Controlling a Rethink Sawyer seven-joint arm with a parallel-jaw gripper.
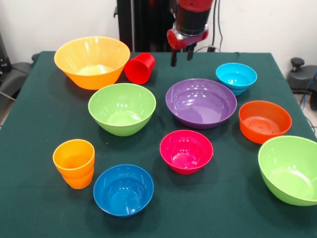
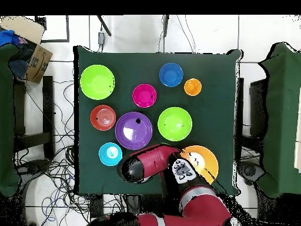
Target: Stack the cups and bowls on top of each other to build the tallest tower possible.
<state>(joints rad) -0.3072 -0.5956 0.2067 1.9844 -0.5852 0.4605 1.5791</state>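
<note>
The robot's gripper should next pick up the tilted red cup [image 1: 138, 69] by its rim [image 1: 150, 61], to stand the cup up as the base of the tower.
My gripper [image 1: 182, 57] hangs open and empty above the table's far side, just right of the red cup [image 1: 139, 68]. The red cup lies tilted on its side against the large yellow-orange bowl [image 1: 91, 62]. One orange cup stands at the near left. The bowls stand apart, mouths up: lime green [image 1: 122, 108], purple [image 1: 200, 102], light blue [image 1: 236, 77], orange [image 1: 264, 120], pink [image 1: 186, 150], dark blue [image 1: 123, 189], and a second lime green [image 1: 290, 168]. In the overhead view the arm [image 2: 153, 165] hides the red cup and the gripper.
The green tablecloth [image 1: 44, 119] covers the whole table. The robot's black pedestal [image 1: 143, 25] stands behind the far edge. In the overhead view a cardboard box [image 2: 36, 59] and chairs sit beside the table, with cables on the floor.
</note>
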